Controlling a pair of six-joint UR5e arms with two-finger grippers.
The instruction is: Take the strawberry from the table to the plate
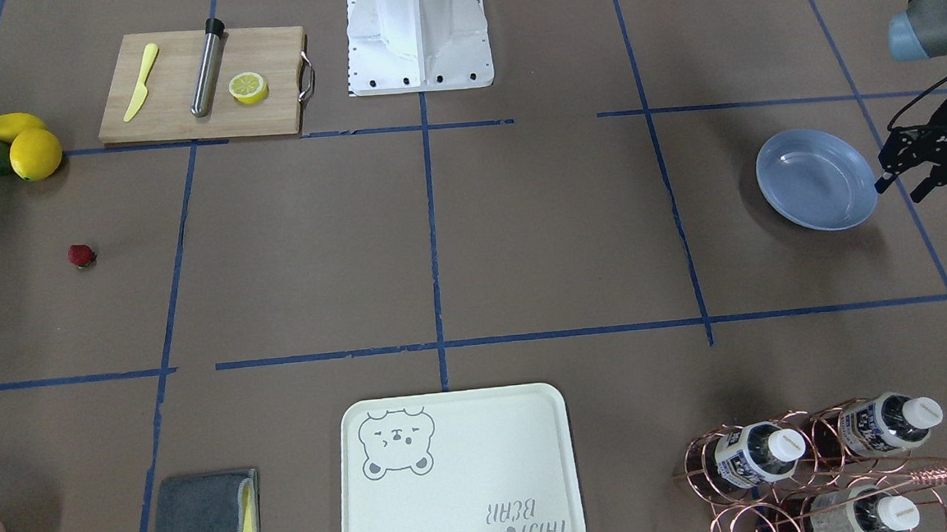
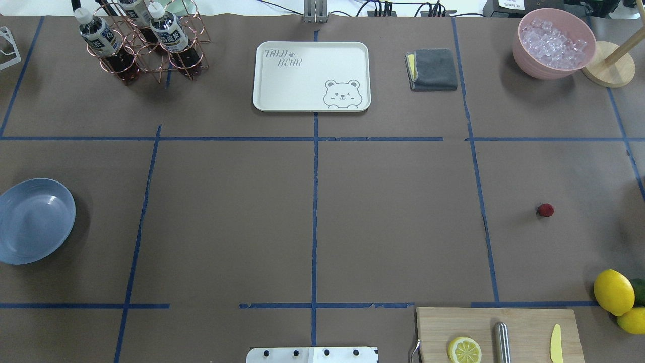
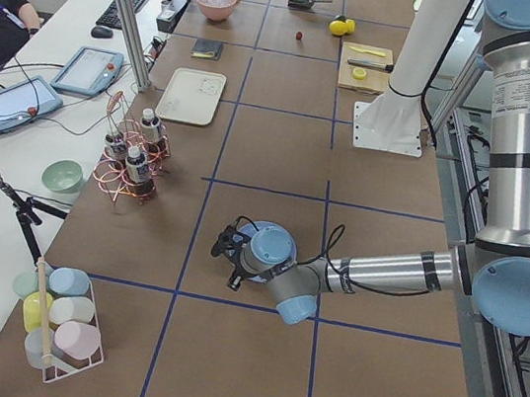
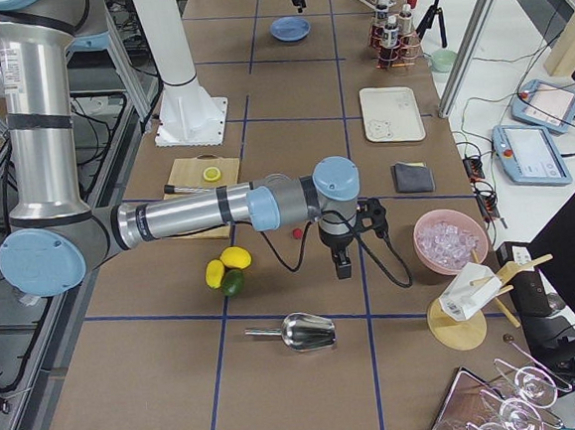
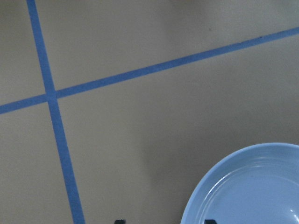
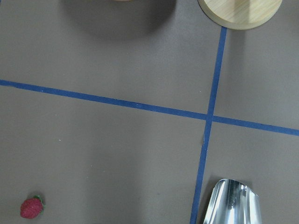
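The left gripper will next grab the light-blue plate by its raised rim [image 1: 873, 189], to bring the empty plate closer for the strawberry [image 1: 81, 255].
The strawberry [image 1: 81, 255] lies by itself on the brown paper table [image 1: 521, 238], small and dark red; it also shows in the overhead view as the strawberry [image 2: 545, 209]. At the opposite end sits the light-blue plate [image 1: 816, 180], with nothing in it. My left gripper [image 1: 900, 189] hovers at the plate's outer rim, open, with nothing between its fingers. The left wrist view has the plate [image 5: 247, 186] at lower right. My right gripper [image 4: 341, 261] hangs high over the table a little beyond the strawberry [image 4: 297, 233], open. The strawberry [image 6: 31, 207] sits at the lower left of the right wrist view.
Lemons [image 1: 35, 153] and a green fruit lie near the strawberry. A cutting board [image 1: 201, 110] carries a lemon half, a yellow knife and a metal cylinder. A bear tray [image 1: 458, 477], a grey cloth [image 1: 202, 525], a bottle rack [image 1: 815, 467], an ice bowl [image 2: 554, 43] and a metal scoop [image 6: 233, 203] line the edges.
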